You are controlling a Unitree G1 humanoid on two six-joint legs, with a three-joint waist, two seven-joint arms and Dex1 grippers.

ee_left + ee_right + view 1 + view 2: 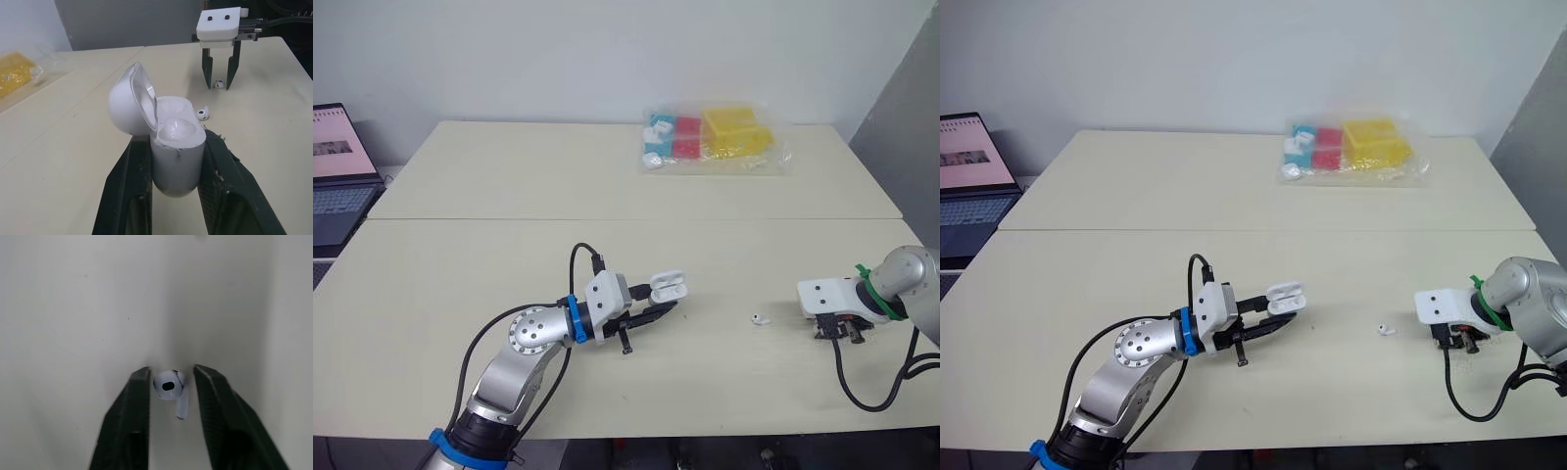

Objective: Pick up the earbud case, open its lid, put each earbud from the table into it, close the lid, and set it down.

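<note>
Next, my right gripper grabs the white earbud by its rounded head (167,385) to slot it into the open case.
My left gripper (658,305) is shut on the white earbud case (176,147), held just above the table with its lid (128,105) swung open. One white earbud (759,319) lies on the table between the two arms, also visible as the earbud (203,114) just beyond the case. My right gripper (171,368) points down at the table on the right. Its fingers stand open on either side of a second earbud (170,387), which rests on the table with small gaps to each finger.
A clear bag of coloured blocks (715,142) lies at the far side of the cream table (509,176). An open laptop (333,186) stands off the left edge. A black cable (862,392) loops near the right gripper.
</note>
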